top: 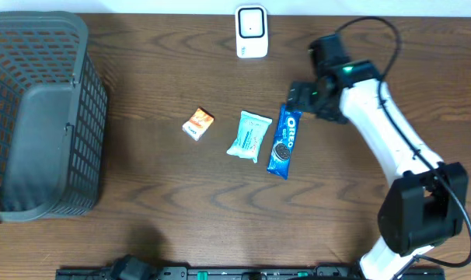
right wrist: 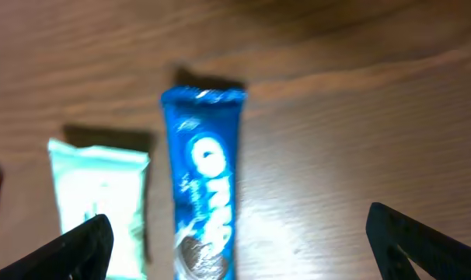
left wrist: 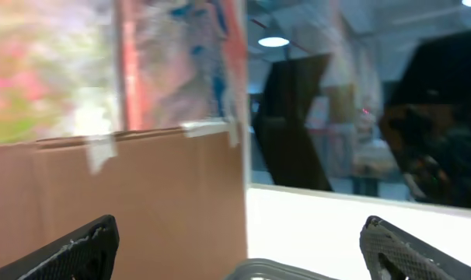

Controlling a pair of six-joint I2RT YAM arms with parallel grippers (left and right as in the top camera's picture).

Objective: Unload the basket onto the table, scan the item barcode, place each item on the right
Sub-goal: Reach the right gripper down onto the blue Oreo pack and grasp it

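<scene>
The far end of the blue Oreo pack (top: 285, 141) will stay exposed for scanning the barcode. My right gripper will next grab the pack across its long sides at the lettering (top: 290, 131).
Three items lie in a row at mid-table: a small orange packet (top: 198, 124), a pale mint wrapper (top: 248, 136) and a blue Oreo pack (top: 285, 141). The white barcode scanner (top: 251, 31) stands at the far edge. My right gripper (top: 293, 99) hovers open over the far end of the Oreo pack. In the right wrist view the Oreo pack (right wrist: 204, 187) lies between the spread fingers of the right gripper (right wrist: 237, 218), untouched, with the mint wrapper (right wrist: 99, 194) by the left finger. My left gripper (left wrist: 239, 225) is open and empty, facing away from the table.
A large grey mesh basket (top: 41, 117) fills the table's left side; its rim (left wrist: 282, 270) shows below the left fingers. Behind it the left wrist view shows a cardboard panel (left wrist: 142, 194) and a window.
</scene>
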